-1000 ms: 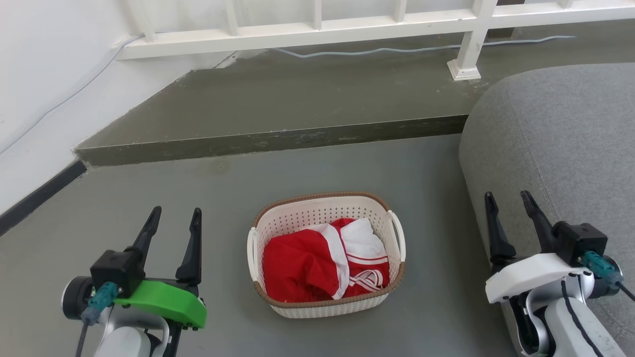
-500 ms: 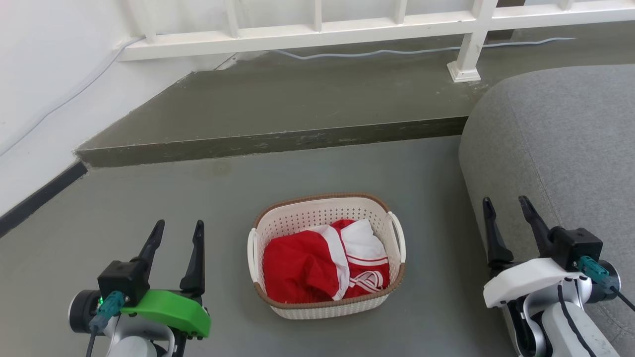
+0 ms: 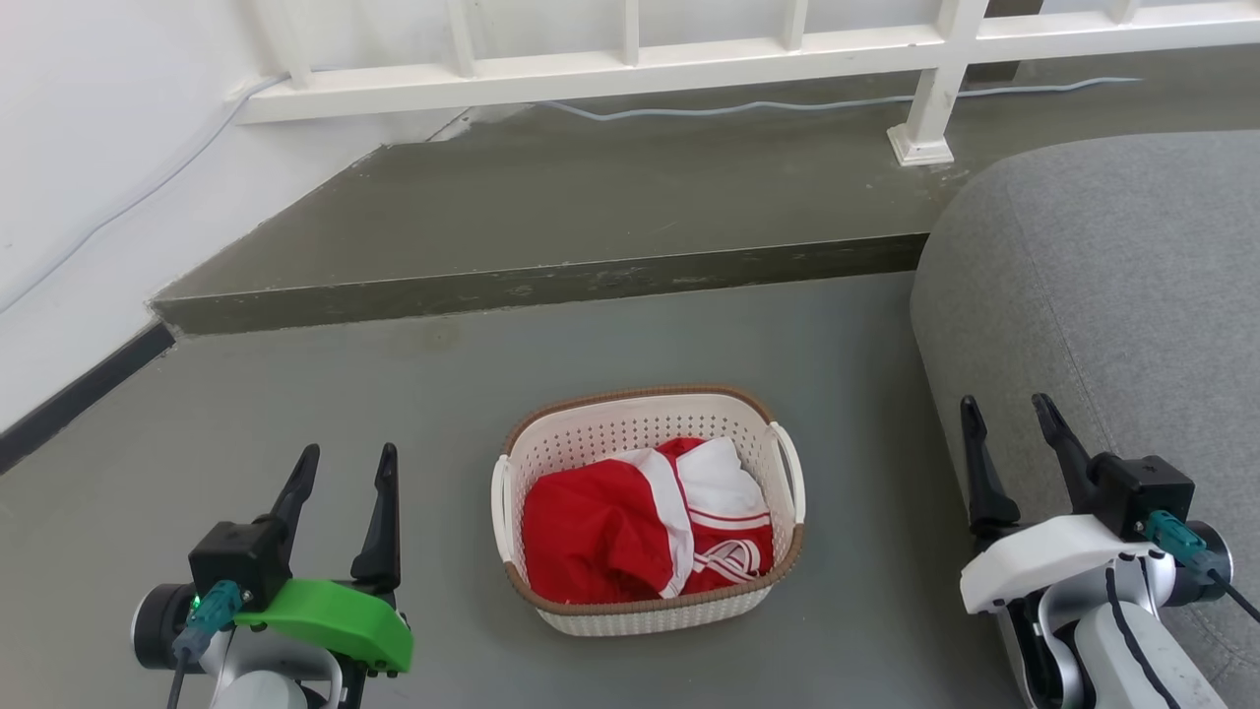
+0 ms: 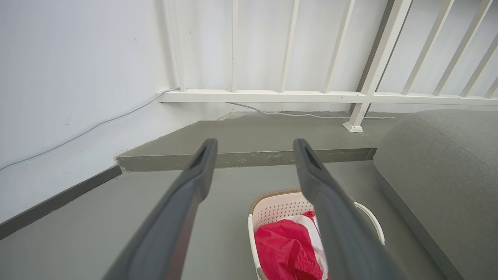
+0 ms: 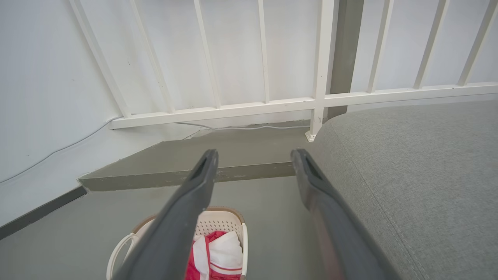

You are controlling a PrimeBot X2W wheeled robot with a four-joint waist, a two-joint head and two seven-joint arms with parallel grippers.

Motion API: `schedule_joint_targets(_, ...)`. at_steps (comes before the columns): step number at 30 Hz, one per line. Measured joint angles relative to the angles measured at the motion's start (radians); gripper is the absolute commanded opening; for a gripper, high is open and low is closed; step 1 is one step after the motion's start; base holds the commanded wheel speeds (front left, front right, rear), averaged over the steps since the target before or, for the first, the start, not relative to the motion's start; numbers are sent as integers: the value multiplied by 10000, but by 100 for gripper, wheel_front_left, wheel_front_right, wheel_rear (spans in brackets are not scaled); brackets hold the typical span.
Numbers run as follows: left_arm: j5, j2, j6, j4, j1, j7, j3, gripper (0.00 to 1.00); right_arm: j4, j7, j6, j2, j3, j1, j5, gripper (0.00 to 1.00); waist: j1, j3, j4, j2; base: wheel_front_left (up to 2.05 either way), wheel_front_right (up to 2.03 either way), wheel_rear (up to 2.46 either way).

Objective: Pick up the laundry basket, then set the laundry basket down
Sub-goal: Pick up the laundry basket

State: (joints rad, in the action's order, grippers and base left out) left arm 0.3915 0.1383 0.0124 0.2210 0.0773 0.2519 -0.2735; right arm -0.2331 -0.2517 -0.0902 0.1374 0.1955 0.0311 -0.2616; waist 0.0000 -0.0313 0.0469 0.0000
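The left gripper grabs the basket by its slim white loop handle (image 3: 503,509) next. The basket's body is too wide for its fingers and clothes lie loose inside.
The laundry basket (image 3: 630,423) stands on the grey floor between my arms, cream-white and perforated, with a brown rim and white loop handles at both sides. Red and white clothing (image 3: 645,522) lies inside it. My left gripper (image 3: 346,463) hovers open to the basket's left, well apart from it. My right gripper (image 3: 1006,414) hovers open to its right, close to the sofa. The basket (image 4: 280,204) shows low in the left wrist view beneath the open left gripper (image 4: 255,149). In the right wrist view the basket (image 5: 221,223) sits under the left finger of the open right gripper (image 5: 253,157).
A grey sofa (image 3: 1112,286) fills the right side, beside my right arm. A raised concrete step (image 3: 551,281) runs behind the basket, with a white railing (image 3: 630,59) and a thin cable (image 3: 787,101) beyond. A white wall (image 3: 89,177) with a dark baseboard closes the left.
Both grippers have sunk lower in the head view, the left more than the right, still open. The basket and its clothes have stayed in place on the floor.
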Motion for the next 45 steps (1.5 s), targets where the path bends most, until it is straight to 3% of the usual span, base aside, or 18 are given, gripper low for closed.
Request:
schedule_joint_targets(20,-4,-125,-2,178,0,0,13,100,-150,0,17,-6,58,-18,167,100,0,-229,-6,0,0,0,0)
schedule_joint_targets(45,-17,-276,-213,75,673,0,-96,100,-111,17,102,-90,437,481,418,100,0,-1960,73,0,0,0,0)
